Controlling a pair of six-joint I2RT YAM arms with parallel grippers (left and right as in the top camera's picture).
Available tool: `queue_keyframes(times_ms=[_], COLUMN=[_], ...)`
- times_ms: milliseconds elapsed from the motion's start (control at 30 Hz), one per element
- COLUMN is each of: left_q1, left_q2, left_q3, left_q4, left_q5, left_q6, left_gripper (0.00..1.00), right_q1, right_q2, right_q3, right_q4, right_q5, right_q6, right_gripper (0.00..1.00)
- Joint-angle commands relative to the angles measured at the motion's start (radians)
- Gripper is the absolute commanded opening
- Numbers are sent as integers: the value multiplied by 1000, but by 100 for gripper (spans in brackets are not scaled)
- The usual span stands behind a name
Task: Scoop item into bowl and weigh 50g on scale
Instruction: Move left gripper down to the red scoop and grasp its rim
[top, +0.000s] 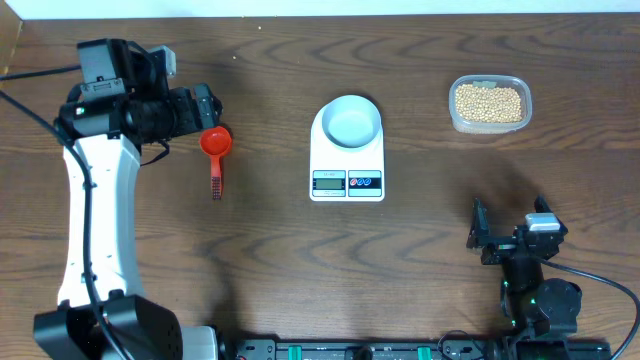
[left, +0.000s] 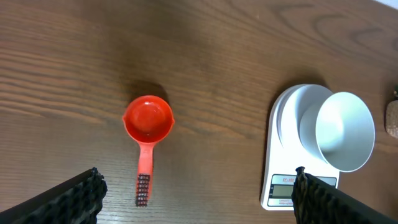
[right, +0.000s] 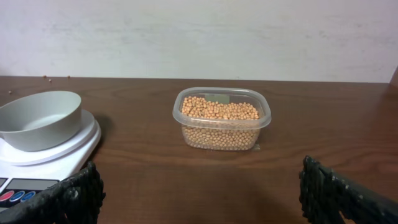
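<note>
My left gripper will go to the red scoop and take the rim of its cup (top: 215, 134) (left: 148, 106), so the handle stays free for handing over to my right gripper.
The white bowl (top: 352, 122) stands empty on the flat white scale (top: 330, 162) at the table's middle. The item, small tan beans (top: 488, 102), fills a clear plastic tub at the back right. A red scoop (top: 216, 143) lies left of the scale, handle toward the front. My left gripper (top: 210, 112) hovers open just behind and left of the scoop; in the left wrist view the scoop (left: 148, 121) lies ahead of the open left gripper (left: 198, 186), with the bowl (left: 345, 130) to the right. My right gripper (top: 510, 222) stands open at the front right, empty, facing the beans (right: 221, 111).
The clear tub (right: 221, 127) sits a little way in front of the right gripper (right: 199, 186), with the scale (right: 62, 158) and bowl (right: 40, 118) to its left. A pale wall rises behind the table's far edge. A few stray beans lie at the back left.
</note>
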Motion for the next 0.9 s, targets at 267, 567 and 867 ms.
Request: queue_keyframes(times_ms=[267,567,867], left_q1=[9,14,14], left_q2=[123,303,450], left_q3=[10,10,10], left_q4=[99,113,129], left_q5=[-142,-144,-174], left_q6=[45,44,40], left_gripper=[82,39,34], right_q1=[4,4,4], right_q2=[-6,-6,-6], right_q3=[-2,-2,-2], right_q4=[-4,-4,-4], right_q5=[1,1,1], right_q6=[-11,-11,-11], right_gripper=[99,99,99])
